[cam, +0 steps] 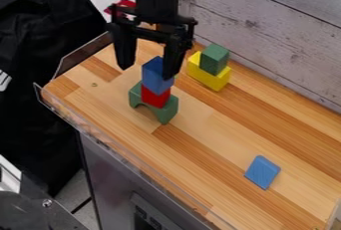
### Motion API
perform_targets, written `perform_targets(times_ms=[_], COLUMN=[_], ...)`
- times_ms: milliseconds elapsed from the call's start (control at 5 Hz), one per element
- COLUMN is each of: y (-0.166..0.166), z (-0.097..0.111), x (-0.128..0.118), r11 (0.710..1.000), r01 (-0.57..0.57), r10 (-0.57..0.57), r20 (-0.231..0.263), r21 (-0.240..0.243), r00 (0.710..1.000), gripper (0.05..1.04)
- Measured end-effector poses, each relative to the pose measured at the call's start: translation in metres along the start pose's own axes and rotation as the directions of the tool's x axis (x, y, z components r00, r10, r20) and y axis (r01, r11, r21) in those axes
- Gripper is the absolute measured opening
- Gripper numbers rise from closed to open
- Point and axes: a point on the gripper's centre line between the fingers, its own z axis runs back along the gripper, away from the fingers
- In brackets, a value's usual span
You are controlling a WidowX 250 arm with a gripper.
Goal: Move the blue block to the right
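My gripper grabs the blue block by its opposite upright sides next, to move the stacked blue block off the red block [155,96].
The black gripper [145,67] hangs over the upper left of the table, its two fingers spread wide. Its right finger overlaps the edge of a blue block [156,75] in the view; whether they touch I cannot tell. That blue block tops a stack, resting on a red block [155,96], which sits on a green arch-shaped block [169,112]. A second blue block [262,172] lies flat on the wood at the lower right, apart from everything else.
Behind and right of the stack, a green cube [214,59] rests on a yellow block [208,77]. A whitewashed plank wall [279,30] borders the wooden table [220,144] at the back. A clear rim [126,152] runs along the front edge.
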Motion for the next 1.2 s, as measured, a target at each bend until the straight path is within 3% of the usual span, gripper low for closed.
perform_targets(times_ms=[800,1000,1200], y=[-0.004,-0.003,-0.002], z=[-0.021,-0.023,-0.023], x=[0.005,0.008,0.009], r11=[0.999,1.0,1.0], r01=[0.035,0.013,-0.008], r10=[-0.032,-0.011,0.01], r20=[-0.088,-0.08,-0.071], r21=[0.028,0.029,0.03], r00=[0.996,0.997,0.997], gripper=[0.971,0.673,0.584])
